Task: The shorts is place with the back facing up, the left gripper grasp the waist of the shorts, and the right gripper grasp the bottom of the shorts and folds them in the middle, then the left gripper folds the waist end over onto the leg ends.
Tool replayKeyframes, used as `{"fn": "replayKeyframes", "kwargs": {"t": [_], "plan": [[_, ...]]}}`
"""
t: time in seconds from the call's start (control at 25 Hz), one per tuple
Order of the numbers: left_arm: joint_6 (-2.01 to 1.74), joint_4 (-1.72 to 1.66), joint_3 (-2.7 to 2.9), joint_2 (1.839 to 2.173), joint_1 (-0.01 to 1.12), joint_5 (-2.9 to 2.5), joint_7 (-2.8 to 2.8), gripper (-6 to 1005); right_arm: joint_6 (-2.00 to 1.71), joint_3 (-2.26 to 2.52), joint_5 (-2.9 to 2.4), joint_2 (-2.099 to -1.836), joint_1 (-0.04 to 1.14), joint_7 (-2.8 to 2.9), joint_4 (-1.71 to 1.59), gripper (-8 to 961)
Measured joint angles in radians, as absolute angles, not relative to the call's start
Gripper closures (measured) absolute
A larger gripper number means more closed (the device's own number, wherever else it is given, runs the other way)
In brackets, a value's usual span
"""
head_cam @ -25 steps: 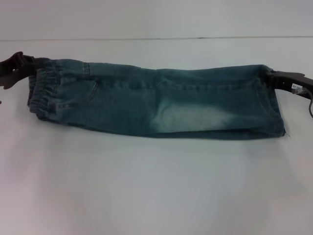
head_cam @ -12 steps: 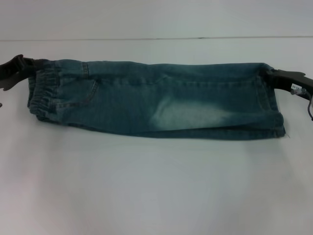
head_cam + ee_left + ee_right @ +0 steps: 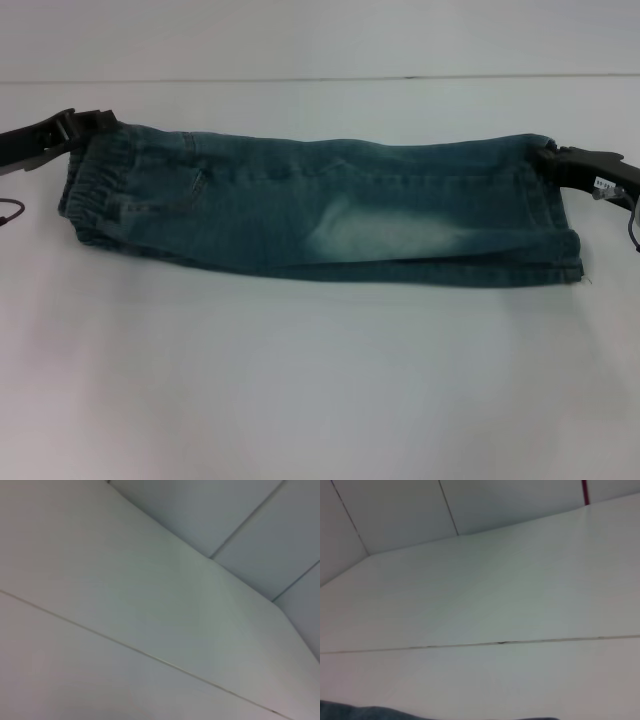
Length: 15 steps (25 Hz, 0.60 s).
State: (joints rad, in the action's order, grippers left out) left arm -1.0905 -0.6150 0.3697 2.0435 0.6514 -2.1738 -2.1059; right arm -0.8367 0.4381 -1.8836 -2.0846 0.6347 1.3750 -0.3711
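The held hem corner (image 3: 535, 142) lies over the trousers' folded strip (image 3: 450, 210) on the table, so my right gripper needs to let go of the corner of the trousers now.
The trousers (image 3: 300, 205), faded blue-green denim, lie folded lengthwise in a long strip across the white table (image 3: 320, 380). The puckered waist end (image 3: 88, 190) points left and the leg ends (image 3: 565, 245) point right. My left gripper (image 3: 100, 125) is shut on the far corner of the waist and holds that corner slightly raised. At the far corner of the leg ends, my right gripper (image 3: 548, 155), with its white label, is shut on the hem. A sliver of denim (image 3: 350, 714) shows in the right wrist view. The left wrist view shows only table and wall.
A seam line (image 3: 320, 78) runs across the table behind the trousers. A wall of pale panels (image 3: 395, 510) stands beyond the table. A thin cable (image 3: 10, 212) hangs by the left arm.
My left gripper has moved to the right with the waist corner, bunching the waist end inward. The right gripper and leg ends have stayed put.
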Motion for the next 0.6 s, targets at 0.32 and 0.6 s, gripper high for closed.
{"fn": "replayKeyframes", "kwargs": {"t": [0.32, 0.6], "plan": [[-1.011, -0.617, 0.369, 2.049, 0.633, -2.176, -2.092, 584, -0.847, 0.439, -1.884, -2.085, 0.628, 1.351, -0.358, 633], [-0.998, -0.627, 0.369, 2.049, 0.611, -2.173, -2.092, 381, -0.886, 0.430, -1.882, -2.085, 0.615, 1.352, -0.362, 345]]}}
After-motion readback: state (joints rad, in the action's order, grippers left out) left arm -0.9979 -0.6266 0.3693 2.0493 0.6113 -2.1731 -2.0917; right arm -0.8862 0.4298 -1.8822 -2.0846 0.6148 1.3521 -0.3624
